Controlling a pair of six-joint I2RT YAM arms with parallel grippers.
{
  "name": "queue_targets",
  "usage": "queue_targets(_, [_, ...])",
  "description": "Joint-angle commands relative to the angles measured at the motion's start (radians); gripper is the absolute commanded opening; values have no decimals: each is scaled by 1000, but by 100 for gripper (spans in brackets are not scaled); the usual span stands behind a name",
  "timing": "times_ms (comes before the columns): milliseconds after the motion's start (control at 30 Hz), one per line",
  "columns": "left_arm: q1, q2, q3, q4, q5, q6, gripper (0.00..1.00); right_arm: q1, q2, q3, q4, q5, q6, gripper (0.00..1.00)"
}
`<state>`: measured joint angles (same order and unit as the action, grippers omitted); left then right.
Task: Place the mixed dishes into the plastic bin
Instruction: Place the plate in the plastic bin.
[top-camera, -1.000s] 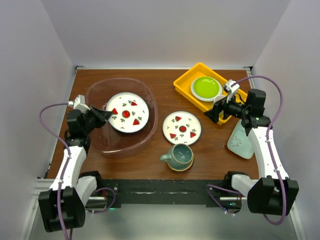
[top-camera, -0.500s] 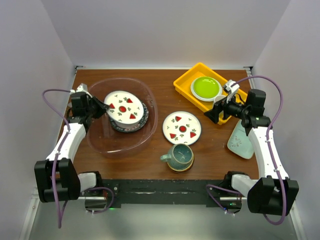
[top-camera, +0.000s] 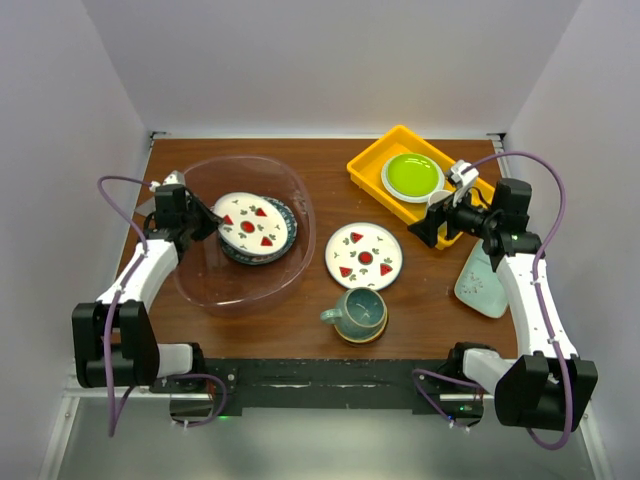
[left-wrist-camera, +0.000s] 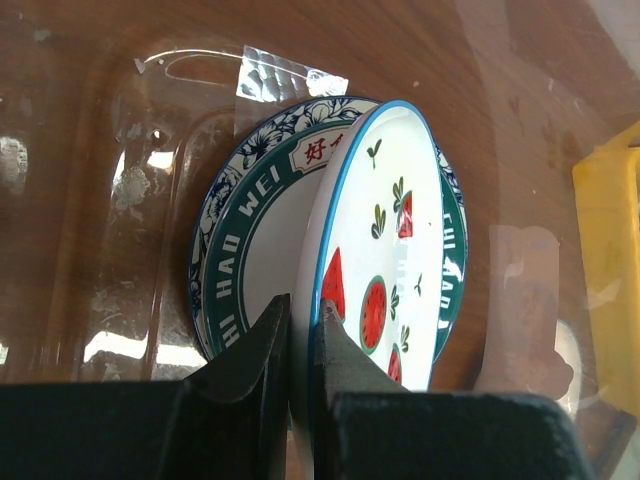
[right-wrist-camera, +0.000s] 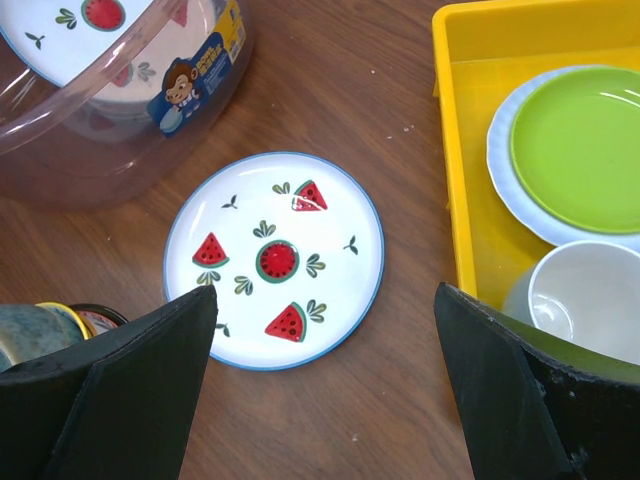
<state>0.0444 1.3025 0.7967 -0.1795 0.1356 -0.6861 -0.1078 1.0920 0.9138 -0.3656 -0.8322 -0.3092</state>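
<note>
The white watermelon plate (top-camera: 250, 224) tilts inside the bin, directly over the dark lettered plate, so my left gripper should open.
The clear plastic bin (top-camera: 205, 275) stands at the left of the table. My left gripper (top-camera: 212, 226) is shut on the rim of a white watermelon plate (top-camera: 250, 224), held tilted inside the bin over a dark lettered plate (left-wrist-camera: 245, 215) and a blue floral plate (left-wrist-camera: 262, 140) stacked on its floor. A second watermelon plate (top-camera: 364, 256) lies on the table at centre, also in the right wrist view (right-wrist-camera: 274, 258). A teal mug (top-camera: 359, 314) sits near the front. A pale mint dish (top-camera: 482, 283) lies at the right. My right gripper (top-camera: 424, 228) is open above the table.
A yellow tray (top-camera: 372, 161) at the back right holds a lime-green plate (top-camera: 413, 175) on a white plate and a small white cup (right-wrist-camera: 585, 297). The bin's wall carries a monkey sticker (right-wrist-camera: 195, 70). Walls close in on three sides.
My left arm has swung toward the bin's back left, carrying the watermelon plate lower and tilting it. The dark plate beneath it came into view. The right arm has not moved.
</note>
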Motion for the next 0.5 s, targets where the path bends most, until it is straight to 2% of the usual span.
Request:
queue_targets(0, [-5,-6,19,127,-2,3,0,-4,-4,14,1,-15,-19,94])
queue_targets(167, [-5,6,26,106,-11,8,1,-4,-7,14,-1,-13,-19,94])
queue_targets(333, [-5,3,26,83,-25,14,9,-4,-7,14,-1,-15,-19,94])
queue_targets(467, [-5,3,24,69,-30,16,20,-4,-9,16,-1,-15,-21,94])
